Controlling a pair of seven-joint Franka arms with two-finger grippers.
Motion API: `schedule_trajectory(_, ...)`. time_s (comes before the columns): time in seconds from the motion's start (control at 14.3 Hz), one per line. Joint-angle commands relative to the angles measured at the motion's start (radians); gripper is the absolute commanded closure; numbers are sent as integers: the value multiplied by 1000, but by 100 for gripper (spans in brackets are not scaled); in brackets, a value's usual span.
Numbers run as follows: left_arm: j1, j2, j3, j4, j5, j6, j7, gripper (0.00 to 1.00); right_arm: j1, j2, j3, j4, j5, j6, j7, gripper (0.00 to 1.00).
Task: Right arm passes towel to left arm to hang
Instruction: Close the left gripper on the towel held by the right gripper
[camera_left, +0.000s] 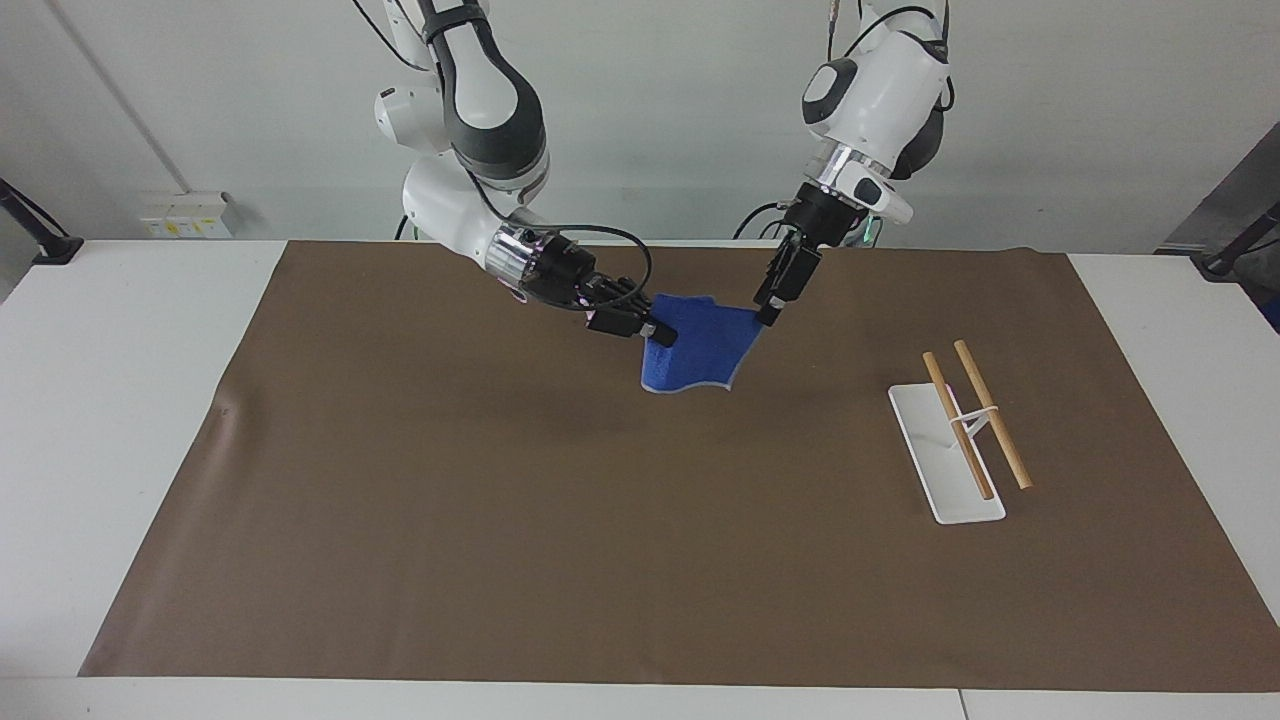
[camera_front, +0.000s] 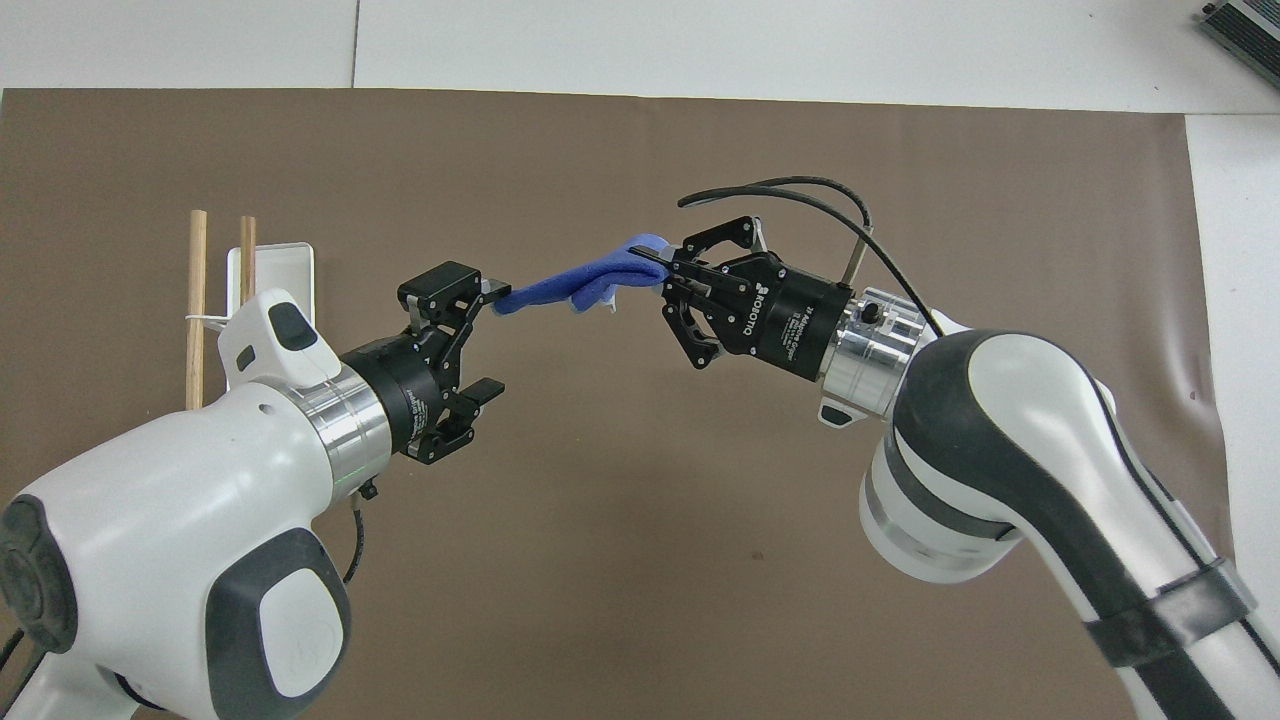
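Note:
My left gripper grabs the blue towel by its free corner (camera_front: 511, 300) next, to hang the towel over the wooden rods.
The blue towel (camera_left: 700, 345) hangs in the air over the middle of the brown mat, drooping from one pinched corner. My right gripper (camera_left: 655, 333) is shut on that corner, seen from above as meeting fingertips (camera_front: 662, 272). My left gripper (camera_left: 768, 312) stands open at the towel's (camera_front: 560, 288) free end. In the overhead view the left gripper (camera_front: 492, 336) has one finger (camera_front: 452, 287) right beside the cloth's tip and the other well apart from it. Whether that finger touches the cloth I cannot tell.
A white rack base (camera_left: 945, 455) with two wooden rods (camera_left: 990, 415) stands on the brown mat (camera_left: 500, 520) toward the left arm's end. In the overhead view the left arm partly hides the rack (camera_front: 285, 265).

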Motion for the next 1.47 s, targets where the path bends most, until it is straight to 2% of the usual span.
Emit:
schedule_trajectory(0.0, 3, 17, -17, 23, -22, 29, -59, 0, -4, -17, 10, -13, 26, 20, 5, 100)
schedule_trajectory(0.07, 2, 22, -17, 31, -22, 30, -79, 4, -4, -17, 10, -13, 26, 22, 5, 100)
schedule_trajectory(0.21, 3, 25, -25, 34, -22, 30, -87, 21, -4, -17, 10, -13, 26, 20, 4, 100)
schedule_trajectory(0.49, 3, 25, -30, 36, -22, 43, -122, 63, -1, -18, 11, -19, 25, 22, -48, 100)
schedule_trajectory(0.63, 3, 25, -37, 34, -22, 43, -159, 67, 10, -21, 11, -27, 25, 23, -59, 100)
schedule_trajectory(0.84, 5, 25, -48, 36, -22, 69, -206, 99, 22, -21, 11, -28, 25, 49, -62, 100)
schedule_trajectory(1.26, 14, 26, -44, 27, -19, 73, -73, 100, 24, -20, 11, -27, 23, 57, -64, 100)
schedule_trajectory(1.33, 27, 25, -44, 23, -19, 72, -52, 100, 24, -20, 11, -27, 10, 57, -65, 74)
schedule_trajectory(1.4, 34, 26, -39, 20, -19, 72, -21, 100, 22, -18, 10, -27, -6, 59, -73, 34)
